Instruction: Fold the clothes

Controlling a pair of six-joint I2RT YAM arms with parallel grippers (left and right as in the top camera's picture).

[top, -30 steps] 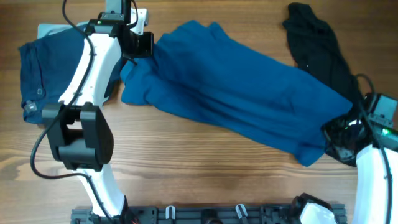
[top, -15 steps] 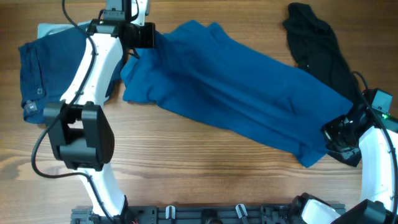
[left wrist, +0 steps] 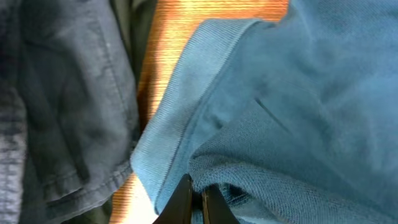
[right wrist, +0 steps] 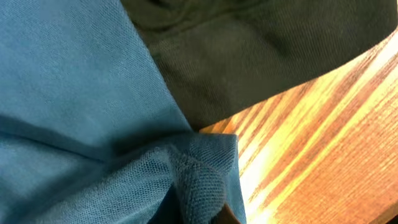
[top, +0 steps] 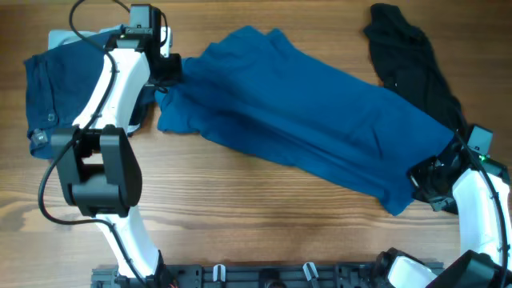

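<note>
The blue shirt's corner in my right gripper's fingers lies on the blue shirt's edge and the shirt would remain folded if released, so it is now time to open.
A blue shirt [top: 296, 120] lies stretched across the table from upper left to lower right. My left gripper [top: 170, 70] is shut on its upper-left edge; the left wrist view shows the black fingertips [left wrist: 196, 196] pinching the blue fabric [left wrist: 280, 106]. My right gripper [top: 422, 178] is at the shirt's lower-right corner, shut on the fabric; in the right wrist view the bunched blue cloth [right wrist: 199, 177] hides the fingers. A black garment [top: 412, 64] lies at the right, partly under the shirt, and also shows in the right wrist view [right wrist: 249, 56].
Dark denim clothing [top: 56, 88] lies at the far left on a pale sheet, next to the left arm; it fills the left side of the left wrist view [left wrist: 62, 106]. Bare wooden table [top: 256, 216] lies in front of the shirt.
My left gripper has moved left and slightly down with the shirt's edge, pulling that corner towards the denim. My right arm has shifted slightly left, holding the shirt's corner.
</note>
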